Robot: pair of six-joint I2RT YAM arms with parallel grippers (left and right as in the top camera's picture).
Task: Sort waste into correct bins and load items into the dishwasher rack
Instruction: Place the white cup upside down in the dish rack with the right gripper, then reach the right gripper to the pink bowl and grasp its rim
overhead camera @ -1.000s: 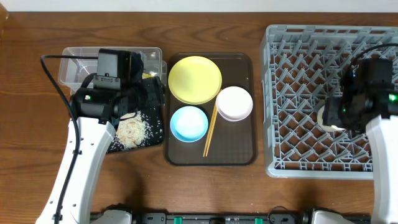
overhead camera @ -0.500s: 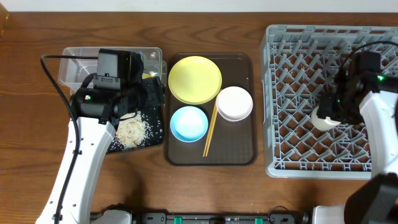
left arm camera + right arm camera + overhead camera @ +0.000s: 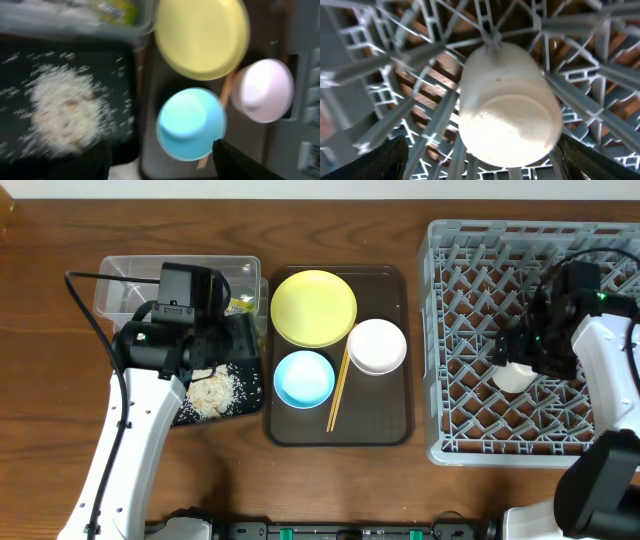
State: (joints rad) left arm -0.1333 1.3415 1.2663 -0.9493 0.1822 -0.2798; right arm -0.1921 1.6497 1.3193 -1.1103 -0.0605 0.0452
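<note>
My right gripper grabs the pinkish-white bowl by its rim (image 3: pixel 403 350) next, and the bowl's body stays free to load among the rack's wires.
My left gripper (image 3: pixel 233 345) (image 3: pixel 165 167) is open and empty over the black tray (image 3: pixel 250 395) (image 3: pixel 125 145), which holds the rice scraps (image 3: pixel 212 390) (image 3: pixel 60 112). The yellow-green wrapper (image 3: pixel 240 305) (image 3: pixel 116 10) lies in the clear tub (image 3: pixel 120 290). The yellow plate (image 3: pixel 313 307) (image 3: pixel 202 37), light-blue bowl (image 3: pixel 304 378) (image 3: pixel 191 124), pinkish-white bowl (image 3: pixel 377 346) (image 3: pixel 262 90) and chopsticks (image 3: pixel 338 392) (image 3: pixel 226 90) rest on the brown serving tray. My right gripper (image 3: pixel 520 360) (image 3: pixel 485 165) is open inside the grey rack (image 3: pixel 520 230) (image 3: pixel 380 60). The white cup (image 3: pixel 512 377) (image 3: pixel 507 105) lies between its fingers. No tissue shows.
The dark-brown serving tray (image 3: pixel 380 425) sits between the bins and the rack. The clear tub stands behind the black tray at the far left. Bare wooden table (image 3: pixel 60 380) shows left of the bins and along the front edge. The rack's pegs surround my right gripper.
My right gripper has swung left and turned inside the rack, and the white cup has shifted left with it. My left gripper has edged slightly toward the front over the black tray.
</note>
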